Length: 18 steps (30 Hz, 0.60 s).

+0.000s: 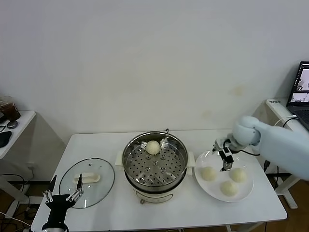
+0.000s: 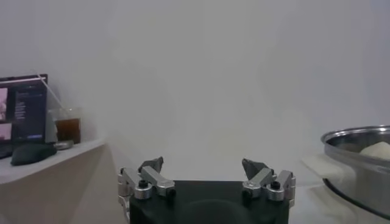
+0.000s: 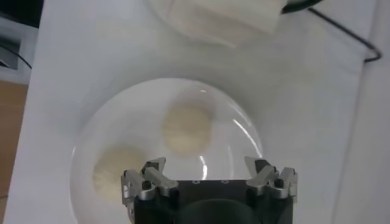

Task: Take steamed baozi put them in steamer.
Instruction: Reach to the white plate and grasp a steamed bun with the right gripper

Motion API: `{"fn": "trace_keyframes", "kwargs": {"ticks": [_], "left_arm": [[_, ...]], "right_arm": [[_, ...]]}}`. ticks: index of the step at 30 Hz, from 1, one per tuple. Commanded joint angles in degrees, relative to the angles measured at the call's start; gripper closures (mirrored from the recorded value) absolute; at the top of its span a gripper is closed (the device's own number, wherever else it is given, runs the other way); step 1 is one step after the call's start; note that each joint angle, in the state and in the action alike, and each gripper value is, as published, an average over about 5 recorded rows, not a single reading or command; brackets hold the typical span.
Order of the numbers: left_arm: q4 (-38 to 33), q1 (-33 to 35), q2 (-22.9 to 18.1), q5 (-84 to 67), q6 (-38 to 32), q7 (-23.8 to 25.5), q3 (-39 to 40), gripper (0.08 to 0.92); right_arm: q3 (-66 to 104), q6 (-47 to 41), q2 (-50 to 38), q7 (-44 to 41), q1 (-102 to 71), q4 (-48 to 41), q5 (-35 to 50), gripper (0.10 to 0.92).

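To fill the steamer (image 1: 154,166), my right gripper should next grab the baozi closest to it by its rounded sides.
The steamer (image 1: 154,166) stands mid-table with one baozi (image 1: 153,147) on its perforated tray at the far side. Three more baozi (image 1: 208,173) (image 1: 237,174) (image 1: 229,188) lie on a white plate (image 1: 207,187) to its right. My right gripper (image 1: 226,162) hovers open and empty over the plate's far part, between the two farther buns. In the right wrist view (image 3: 207,167) it is above the plate (image 3: 122,122), with one baozi (image 3: 187,126) ahead of the fingers and another (image 3: 116,173) beside them. My left gripper (image 1: 63,191) is parked open at the table's front left corner.
A round glass lid (image 1: 87,176) with a white handle lies left of the steamer, next to the left gripper. A side table (image 1: 12,128) stands far left and a laptop (image 1: 301,87) far right. The left wrist view shows the steamer's rim (image 2: 359,137).
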Motion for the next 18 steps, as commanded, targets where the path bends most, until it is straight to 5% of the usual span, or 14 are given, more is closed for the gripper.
{"fn": "trace_keyframes", "kwargs": {"ticks": [1,18], "left_arm": [[-0.03,0.06,-0.12,0.0,-0.16,-0.01,-0.23,0.177],[-0.29,0.72,-0.44,0.06,-0.56,-0.08,-0.66,0.177]], "right_arm": [[7.04,-1.09,1.64,1.81,-11.1,-2.91,-3.21,0.203],[11.56,0.93,6.27,3.13,-16.05,-7.29,-7.75,0.203]]}}
